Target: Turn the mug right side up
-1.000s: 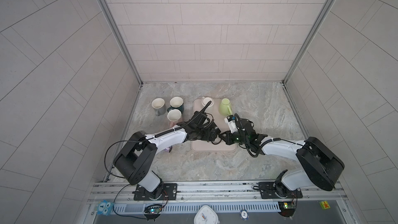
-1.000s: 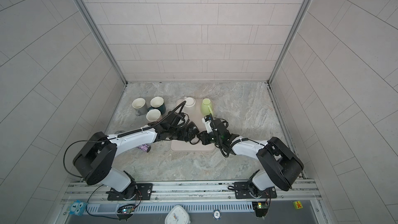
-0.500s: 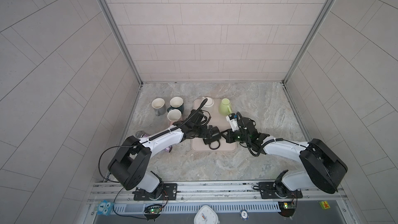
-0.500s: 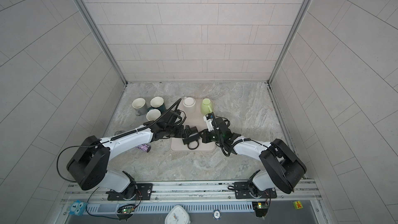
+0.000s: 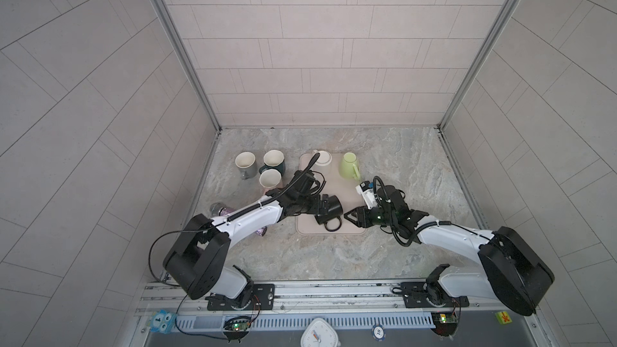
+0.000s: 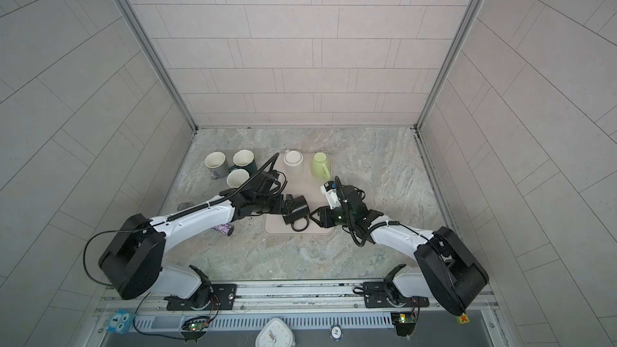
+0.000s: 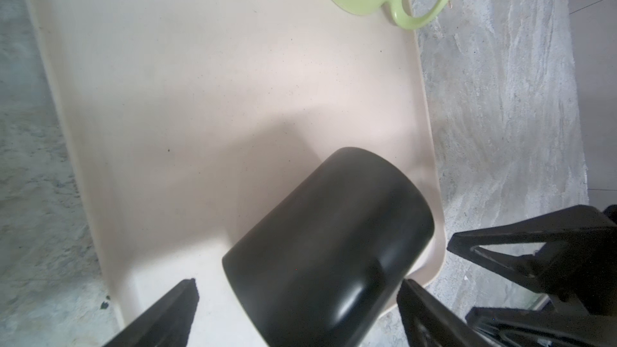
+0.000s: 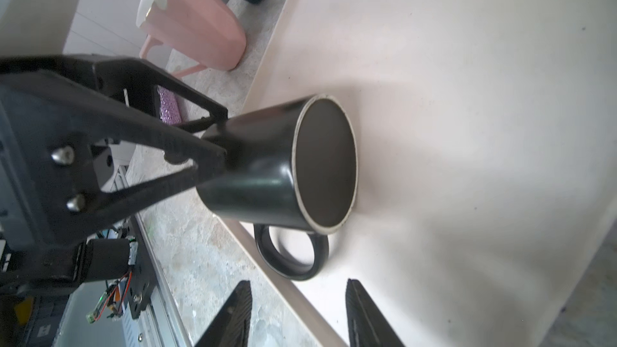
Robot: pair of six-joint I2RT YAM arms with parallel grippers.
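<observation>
My left gripper grabs the black mug by its side at the end opposite its flat base [image 8: 325,161] next, so the base stays free to set the mug upright.
The black mug [image 5: 329,210] [image 6: 297,210] lies on its side on the beige tray [image 5: 347,195] [image 6: 314,191], its handle [image 5: 333,226] flat toward the tray's front edge. Its flat base [image 8: 325,161] faces my right wrist camera. My left gripper [image 5: 320,207] [image 6: 288,205] [image 7: 295,290] stands open, its fingers straddling the mug's far end [image 7: 327,245]; one finger shows a clear gap. My right gripper [image 5: 349,223] [image 6: 312,220] [image 8: 297,283] is open just short of the handle [image 8: 290,255], with nothing between its fingers.
A green mug [image 5: 349,165] and a white mug [image 5: 322,158] stand upside down at the tray's back. Three upright mugs, grey [image 5: 245,163], dark teal [image 5: 273,161] and pink [image 5: 269,178], cluster left of the tray. A glittery purple thing [image 6: 223,228] lies under the left arm.
My right gripper, shut beside the mug a second ago, has opened and sits slightly back from the handle. The left gripper has shifted slightly to the left, still at the mug.
</observation>
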